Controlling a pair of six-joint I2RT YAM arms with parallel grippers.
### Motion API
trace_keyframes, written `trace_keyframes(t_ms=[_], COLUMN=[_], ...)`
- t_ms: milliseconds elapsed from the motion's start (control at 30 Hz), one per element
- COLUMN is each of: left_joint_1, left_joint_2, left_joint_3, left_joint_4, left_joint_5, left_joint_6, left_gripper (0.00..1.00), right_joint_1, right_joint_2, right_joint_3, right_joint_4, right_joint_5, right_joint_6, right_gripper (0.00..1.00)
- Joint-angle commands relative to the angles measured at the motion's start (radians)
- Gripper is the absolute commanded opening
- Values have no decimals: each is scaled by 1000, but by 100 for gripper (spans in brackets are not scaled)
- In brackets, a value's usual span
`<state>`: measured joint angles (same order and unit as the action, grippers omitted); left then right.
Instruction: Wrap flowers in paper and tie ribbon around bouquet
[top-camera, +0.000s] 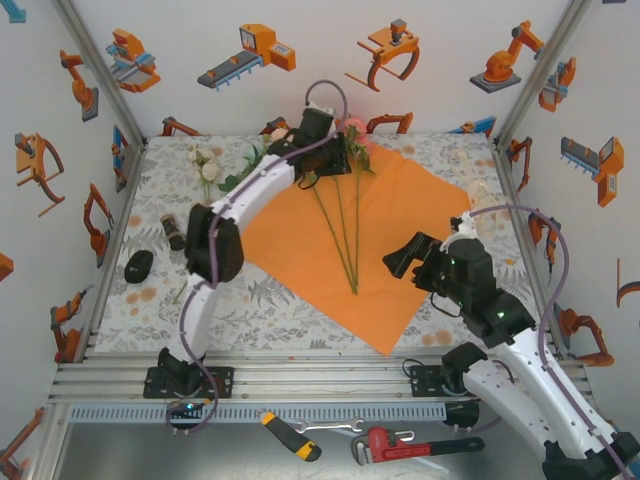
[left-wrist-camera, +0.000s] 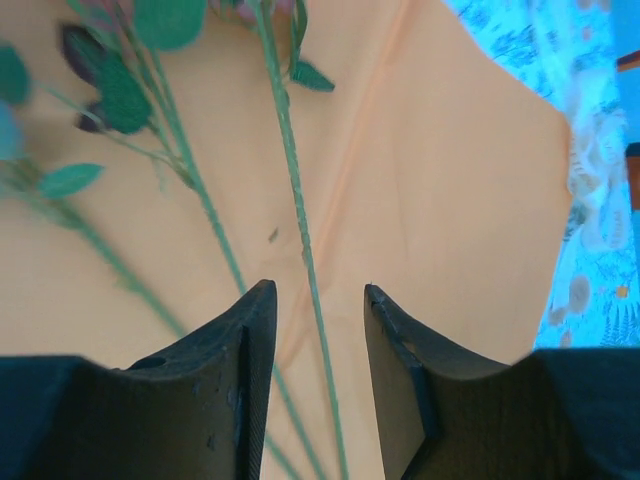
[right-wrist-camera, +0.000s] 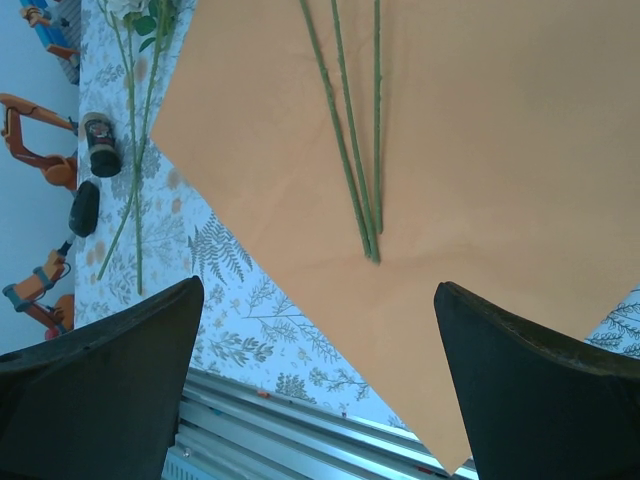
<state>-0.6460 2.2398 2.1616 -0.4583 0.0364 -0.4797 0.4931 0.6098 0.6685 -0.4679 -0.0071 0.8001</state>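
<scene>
I will next use my left gripper to grab the flower by its thin green stem, below the bloom (top-camera: 358, 184) (left-wrist-camera: 313, 297), to lay it in the bouquet for wrapping.
The orange paper (top-camera: 400, 225) lies flat as a diamond on the floral tablecloth. On it lie pink flowers (top-camera: 355, 135), their three long green stems (top-camera: 345, 235) running toward the near corner. My left gripper (top-camera: 343, 155) hovers over the stems just below the blooms. In the left wrist view it (left-wrist-camera: 318, 290) is open, thin stems (left-wrist-camera: 300, 220) passing between the jaws and touching neither. My right gripper (top-camera: 405, 255) hangs open over the paper's right half, nothing between its fingers (right-wrist-camera: 318, 285). A cream ribbon (top-camera: 482, 198) lies by the paper's right corner.
A second bunch of white flowers (top-camera: 205, 162) lies on the cloth at the back left. Two dark small objects (top-camera: 175, 232) (top-camera: 138, 265) sit near the left wall. A utility knife (top-camera: 290, 436) and red pipe wrench (top-camera: 400, 443) rest below the front rail.
</scene>
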Motion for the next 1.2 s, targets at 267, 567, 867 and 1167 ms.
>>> trace_keyframes(t_ms=[267,567,867,1167], left_joint_1=[369,623,659,660], left_joint_2=[-385,-230,-88,-21], left_joint_3=[-421,-468,-446,-421], left_joint_4=[-173,-221,-234,-280], left_joint_5=[-284,-69,29,7], left_joint_6=[412,291,277,288], left_gripper=[40,39,40,23], right_joint_1=[-6,-5,-4,-5], right_joint_2=[68,61,58,39], right_joint_3=[-6,-9,-3,-3], right_joint_4=[132,129,121,105], right_joint_5=[-42,-42,-46,-39], right_joint_6=[-24,-23,-19,-18], right_gripper=[88,88,87,88])
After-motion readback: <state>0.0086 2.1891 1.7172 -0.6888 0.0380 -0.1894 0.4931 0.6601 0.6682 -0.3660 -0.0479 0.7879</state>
